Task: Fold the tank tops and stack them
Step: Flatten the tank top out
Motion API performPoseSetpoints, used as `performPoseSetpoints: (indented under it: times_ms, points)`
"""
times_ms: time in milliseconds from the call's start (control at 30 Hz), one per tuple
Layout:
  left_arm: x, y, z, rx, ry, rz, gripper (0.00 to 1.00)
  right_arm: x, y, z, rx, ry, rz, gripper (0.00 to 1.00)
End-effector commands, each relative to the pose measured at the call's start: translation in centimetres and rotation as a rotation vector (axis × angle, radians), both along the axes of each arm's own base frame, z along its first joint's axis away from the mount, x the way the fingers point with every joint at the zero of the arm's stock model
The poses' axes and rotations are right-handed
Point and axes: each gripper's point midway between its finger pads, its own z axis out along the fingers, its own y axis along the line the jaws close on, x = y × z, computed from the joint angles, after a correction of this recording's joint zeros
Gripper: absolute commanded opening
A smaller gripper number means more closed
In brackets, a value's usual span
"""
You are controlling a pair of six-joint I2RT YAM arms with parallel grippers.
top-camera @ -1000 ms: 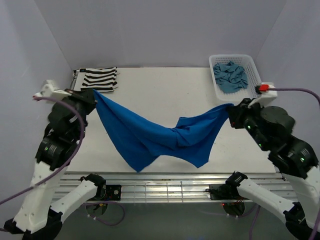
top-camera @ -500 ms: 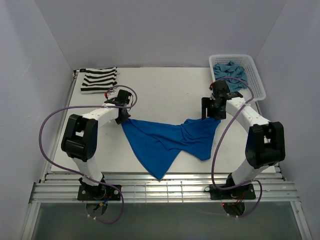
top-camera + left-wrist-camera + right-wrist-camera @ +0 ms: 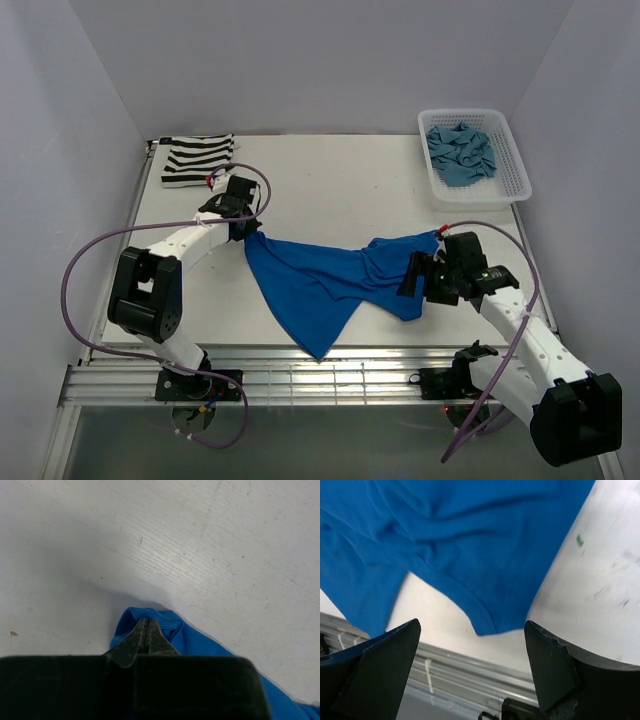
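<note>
Next, my right gripper grabs the blue tank top's near corner [image 3: 410, 315] [image 3: 492, 625], opposite where my left gripper has it, to spread it for folding.
The royal blue tank top [image 3: 325, 275] lies crumpled across the middle of the table. My left gripper [image 3: 245, 232] is shut on its left corner; in the left wrist view the closed tips [image 3: 146, 625] pinch a fold of blue cloth [image 3: 200, 642]. My right gripper [image 3: 418, 277] stands wide open at the top's right edge. In the right wrist view its fingers [image 3: 471, 624] hang apart above a corner of the blue cloth [image 3: 470, 540], gripping nothing. The striped tank top [image 3: 198, 160] lies folded at the back left. The teal tank top [image 3: 462, 152] sits bunched in the basket.
The white lattice basket [image 3: 518, 172] stands at the back right corner. A metal rail [image 3: 320, 375] runs along the table's near edge, just below the blue top's lowest corner. Purple cables loop beside both arms.
The blue top, held stretched in the air a second ago, now lies on the table. My right gripper has come down, opened and let it go.
</note>
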Motion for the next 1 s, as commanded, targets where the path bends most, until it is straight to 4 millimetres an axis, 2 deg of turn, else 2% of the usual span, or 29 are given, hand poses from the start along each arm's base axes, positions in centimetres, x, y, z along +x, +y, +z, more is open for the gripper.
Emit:
performPoseSetpoints:
  times_ms: [0,167,367,433,500,567,600,667,733,767,800,833,900,967]
  points:
    - [-0.4,-0.3,1.7,-0.035,-0.048,-0.011,0.0,-2.9,1.5,-0.9,0.096,0.101,-0.038,0.9]
    - [-0.9,-0.5,1.6,-0.055,-0.049,-0.017,0.0,-4.6,1.9,-3.7,0.071,0.207,-0.057,0.9]
    - [-1.2,-0.3,1.2,-0.05,-0.042,-0.009,0.0,-4.9,1.0,-5.9,0.002,0.267,-0.11,1.0]
    - [-1.2,-0.3,1.3,-0.052,-0.045,-0.008,0.0,-4.7,1.0,-6.1,-0.005,0.272,-0.118,0.93]
    - [-1.1,-0.5,1.4,-0.06,-0.046,-0.008,0.0,-4.8,0.6,-6.8,-0.025,0.287,-0.135,0.91]
    - [-1.1,-0.5,1.2,-0.063,-0.04,-0.008,0.0,-4.7,0.5,-7.3,-0.034,0.288,-0.148,0.83]
    - [-1.2,-0.6,1.1,-0.064,-0.038,-0.007,0.0,-4.4,0.3,-7.4,-0.039,0.28,-0.16,0.72]
    - [-1.1,-0.6,1.1,-0.065,-0.038,-0.006,0.0,-3.5,0.5,-7.4,-0.031,0.252,-0.178,0.63]
    - [-1.1,-0.6,1.2,-0.065,-0.042,-0.003,0.0,-2.8,0.2,-7.6,-0.047,0.236,-0.201,0.49]
    - [-1.1,-0.5,1.3,-0.063,-0.044,-0.004,0.0,-2.6,0.1,-7.6,-0.056,0.235,-0.206,0.4]
    - [-1.1,-0.5,1.5,-0.064,-0.048,-0.003,0.0,-2.3,0.1,-7.6,-0.06,0.227,-0.209,0.17]
    - [-1.0,-0.5,1.8,-0.065,-0.056,-0.002,0.0,-2.1,0.1,-7.5,-0.063,0.222,-0.207,0.08]
    - [-1.1,-0.5,2.2,-0.064,-0.052,-0.001,0.0,-1.4,0.6,-6.1,-0.036,0.182,-0.184,0.08]
    - [-1.2,-0.3,4.1,-0.074,-0.08,0.013,0.0,0.6,1.5,-2.1,0.022,0.059,-0.161,0.08]
